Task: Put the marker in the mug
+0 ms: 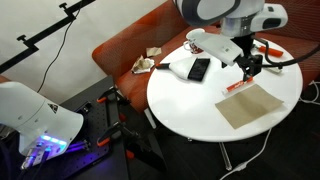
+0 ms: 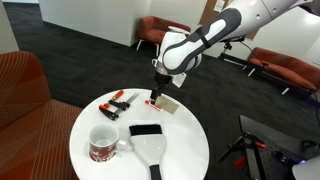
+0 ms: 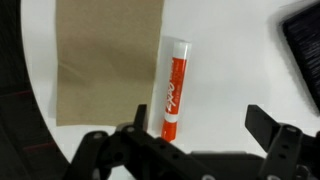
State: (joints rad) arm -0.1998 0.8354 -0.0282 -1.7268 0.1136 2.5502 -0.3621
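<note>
The gripper's fingers are above the marker's lower end with a gap between, so the gripper should go lower first and then close on the marker.
The marker (image 3: 173,88), red-orange and white, lies flat on the white table along the right edge of the tan sheet (image 3: 108,60). My gripper (image 3: 198,128) is open just above it, and the marker's near end is between the fingers, close to the left one. In both exterior views the gripper (image 1: 247,68) (image 2: 157,92) hangs low over the marker (image 1: 238,87) beside the tan sheet (image 2: 167,103). The white mug (image 2: 103,145) with a dark red pattern stands upright at the opposite side of the round table, far from the gripper.
A red-and-black clamp lies near the table's edge, off to one side of the mug and the sheet. A white hand brush with black bristles and a black handle lies mid-table. An orange-red sofa (image 1: 120,55) curves behind the table (image 1: 190,100).
</note>
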